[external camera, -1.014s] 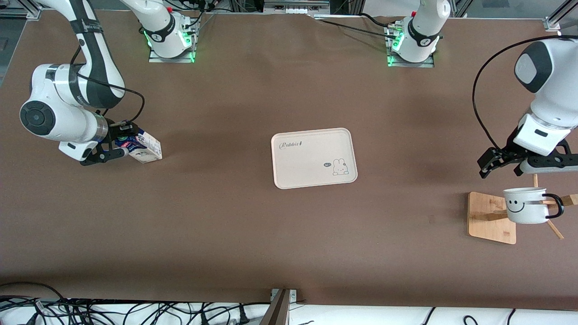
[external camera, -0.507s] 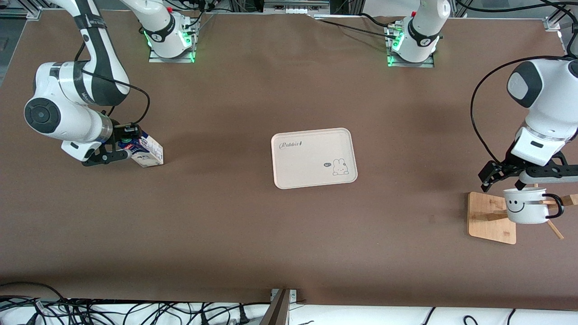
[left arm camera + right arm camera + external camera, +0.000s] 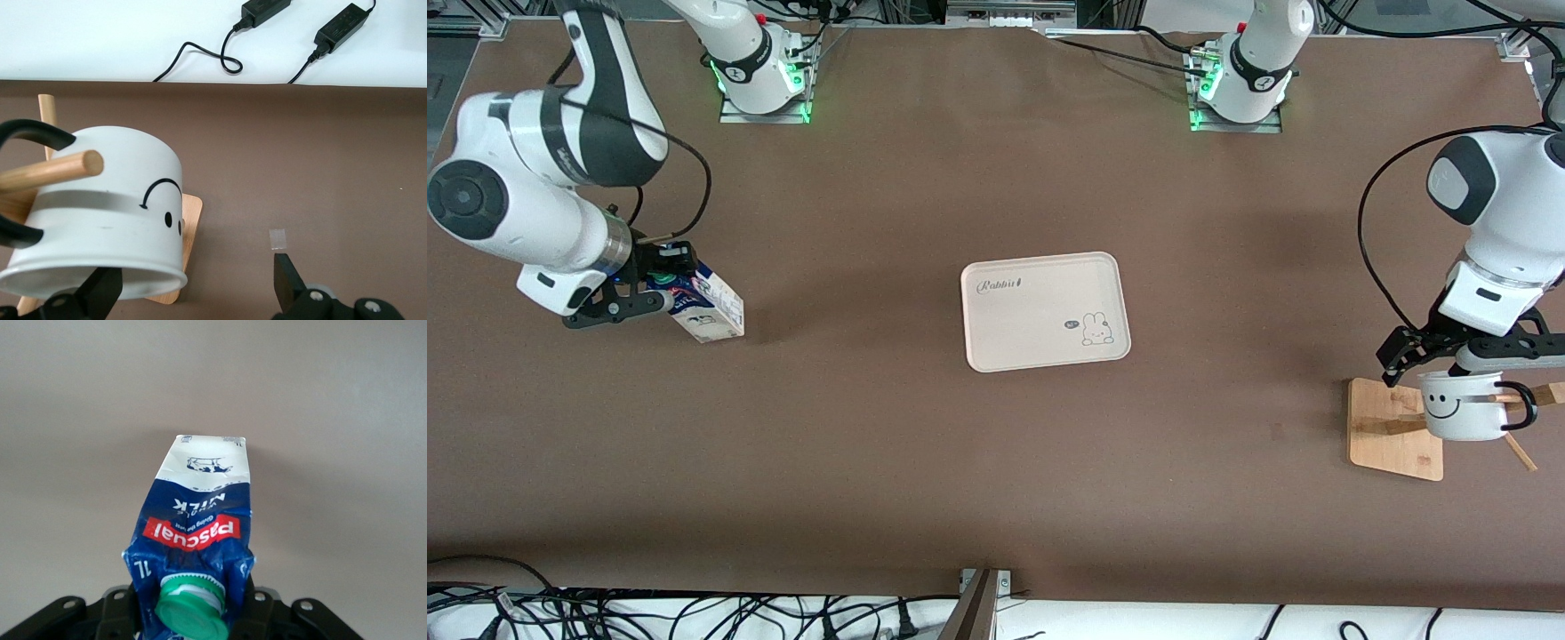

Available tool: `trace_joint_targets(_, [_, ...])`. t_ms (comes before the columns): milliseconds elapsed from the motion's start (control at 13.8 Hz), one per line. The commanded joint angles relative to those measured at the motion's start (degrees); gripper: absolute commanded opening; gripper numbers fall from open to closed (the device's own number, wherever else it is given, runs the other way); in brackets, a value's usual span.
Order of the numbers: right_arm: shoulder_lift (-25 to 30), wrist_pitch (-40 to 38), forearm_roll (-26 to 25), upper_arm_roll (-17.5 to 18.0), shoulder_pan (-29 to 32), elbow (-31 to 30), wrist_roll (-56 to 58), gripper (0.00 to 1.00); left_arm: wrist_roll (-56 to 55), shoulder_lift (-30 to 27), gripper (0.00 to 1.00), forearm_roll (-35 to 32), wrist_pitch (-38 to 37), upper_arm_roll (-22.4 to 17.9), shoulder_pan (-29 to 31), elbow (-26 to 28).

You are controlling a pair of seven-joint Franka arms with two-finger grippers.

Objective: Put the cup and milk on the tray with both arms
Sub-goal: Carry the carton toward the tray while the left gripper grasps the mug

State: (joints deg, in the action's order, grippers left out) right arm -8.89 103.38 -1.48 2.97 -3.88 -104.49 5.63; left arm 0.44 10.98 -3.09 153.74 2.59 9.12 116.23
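My left gripper's fingers reach past the cup's rim [image 3: 1433,375], around the smiley side [image 3: 1442,405], so it is now time to close on the cup's side.
The milk [image 3: 711,309] is a blue-and-white carton with a green cap [image 3: 192,608]. It is held up tilted off the table at the right arm's end, and my right gripper [image 3: 656,289] is shut on its top, just below the cap. The cup [image 3: 1458,413], a white mug with a smiley, hangs on a wooden peg [image 3: 50,172] of the stand. My left gripper [image 3: 1440,366] is open at its rim, with one finger [image 3: 100,293] at the cup's mouth and the other finger [image 3: 287,280] out beside the smiley wall. The cream tray [image 3: 1014,342] lies mid-table with nothing on it.
The stand's square wooden base [image 3: 1392,427] sits at the left arm's end, nearer to the front camera than the tray. A small tape patch [image 3: 277,239] lies on the table. Power adapters and cables [image 3: 267,13] lie off the table's edge.
The right gripper closed on the milk's top and its wrist rose, lifting the carton off the table. The left gripper came down from above the stand to the cup's rim.
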Motion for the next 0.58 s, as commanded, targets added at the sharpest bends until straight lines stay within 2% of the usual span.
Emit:
trace_joint_targets(0, [-0.43, -5.46, 3.06, 3.43, -0.07, 6.65, -5.00, 0.52, 0.52, 0.45, 1.00, -0.95, 0.15, 0.05, 0.38, -1.53])
trace_joint_targets(72, [-0.60, -6.95, 3.15, 4.14, -0.68, 8.14, -7.27, 0.52, 0.61, 0.45, 0.96, -1.04, 0.15, -0.12, 0.38, -1.53])
trace_joint_targets(217, [-1.30, -9.59, 3.24, 4.15, -4.80, 11.57, -12.63, 0.52, 0.61, 0.54, 0.66, -1.21, 0.15, -0.48, 0.38, -1.53])
trace_joint_targets(507, [-6.39, -13.63, 3.24, 4.15, -13.42, 20.44, -22.40, 0.52, 0.61, 0.97, 0.34, -1.30, 0.15, -0.48, 0.38, -2.32])
